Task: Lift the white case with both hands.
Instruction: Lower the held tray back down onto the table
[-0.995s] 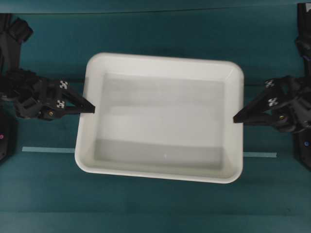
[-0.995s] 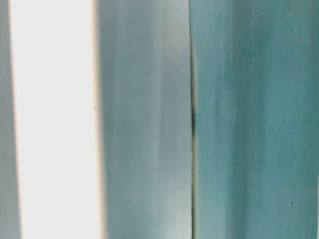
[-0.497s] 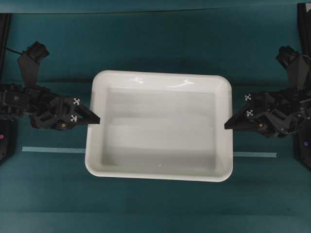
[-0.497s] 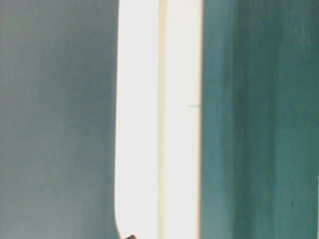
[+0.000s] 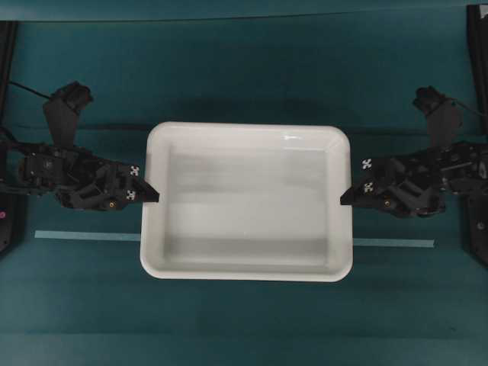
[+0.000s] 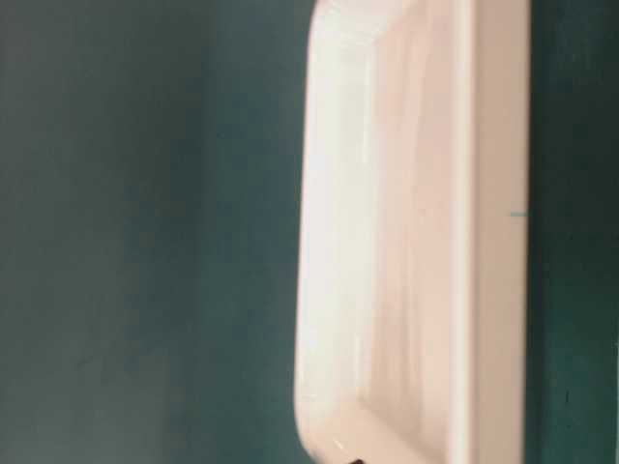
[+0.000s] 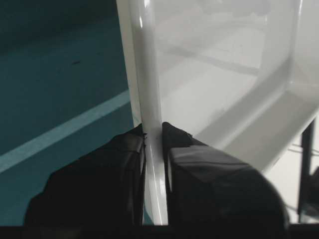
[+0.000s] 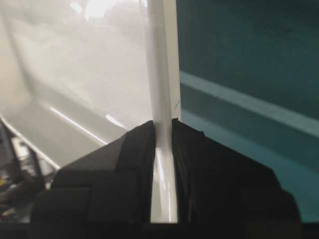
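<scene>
My left gripper keeps holding the white case for now, since the case hangs above the teal table in the left wrist view. It should lower the case about 9 cm first, then let go.
The white case [image 5: 248, 130] is an empty, glossy rectangular tray lying level in the middle of the overhead view. My left gripper [image 5: 152, 197] is shut on the rim of its left short side, one finger outside and one inside the wall. My right gripper [image 5: 345, 200] is shut on the right short side's rim in the same way. The left wrist view shows the rim [image 7: 147, 74] pinched between the black fingers of the left gripper [image 7: 153, 134]. The right wrist view shows the rim [image 8: 160, 59] clamped in the right gripper [image 8: 163, 127]. The table-level view shows the case [image 6: 493, 242] at a slant, looking into its open inside.
A teal table surface [image 5: 244, 69] lies under everything. A pale tape stripe [image 5: 84, 235] runs across it behind the case. Black arm bases stand at the far left [image 5: 8, 221] and far right [image 5: 476, 229] edges.
In the overhead view the case has shrunk steadily, so it has moved away from the camera, downward. Both grippers went down with it and kept their hold on the rims.
</scene>
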`<state>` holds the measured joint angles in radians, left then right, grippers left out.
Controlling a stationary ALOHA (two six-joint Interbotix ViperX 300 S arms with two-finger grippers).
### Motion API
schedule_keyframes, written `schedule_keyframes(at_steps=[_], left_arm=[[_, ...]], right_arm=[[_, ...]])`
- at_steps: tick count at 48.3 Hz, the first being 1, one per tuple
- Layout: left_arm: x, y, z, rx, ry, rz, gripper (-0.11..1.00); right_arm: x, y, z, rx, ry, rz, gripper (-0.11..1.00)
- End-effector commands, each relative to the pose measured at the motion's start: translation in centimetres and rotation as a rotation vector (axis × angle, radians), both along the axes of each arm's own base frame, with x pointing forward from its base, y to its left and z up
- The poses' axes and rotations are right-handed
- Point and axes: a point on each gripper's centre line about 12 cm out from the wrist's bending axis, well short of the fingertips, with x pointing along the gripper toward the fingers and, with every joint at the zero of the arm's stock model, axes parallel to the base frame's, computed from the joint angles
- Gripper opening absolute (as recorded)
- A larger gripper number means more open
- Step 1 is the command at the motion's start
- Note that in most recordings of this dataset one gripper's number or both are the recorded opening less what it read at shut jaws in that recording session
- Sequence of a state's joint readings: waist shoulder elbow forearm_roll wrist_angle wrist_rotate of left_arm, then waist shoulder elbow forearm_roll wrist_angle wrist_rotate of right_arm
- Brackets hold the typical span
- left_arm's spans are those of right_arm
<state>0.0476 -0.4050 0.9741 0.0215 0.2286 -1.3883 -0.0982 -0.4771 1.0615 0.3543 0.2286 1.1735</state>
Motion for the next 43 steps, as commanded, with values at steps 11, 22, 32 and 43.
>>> schedule_keyframes(at_steps=[11, 22, 32, 43], left_arm=[[-0.4, 0.2, -3.4, 0.0, 0.127, 0.002, 0.06], [-0.9, 0.4, -5.5, -0.005, 0.189, 0.01, 0.06], [-1.5, 0.7, -7.5, -0.009, 0.221, 0.023, 0.06], [-1.8, 1.2, -8.6, -0.012, 0.225, 0.043, 0.06]], right_arm=[[0.0, -0.2, -4.1, -0.016, 0.142, 0.019, 0.11], [0.3, -0.4, -5.4, -0.026, 0.17, 0.016, 0.11], [0.6, -0.7, -6.3, -0.04, 0.168, 0.0, 0.11], [0.8, -0.8, -7.7, -0.049, 0.192, -0.009, 0.11]])
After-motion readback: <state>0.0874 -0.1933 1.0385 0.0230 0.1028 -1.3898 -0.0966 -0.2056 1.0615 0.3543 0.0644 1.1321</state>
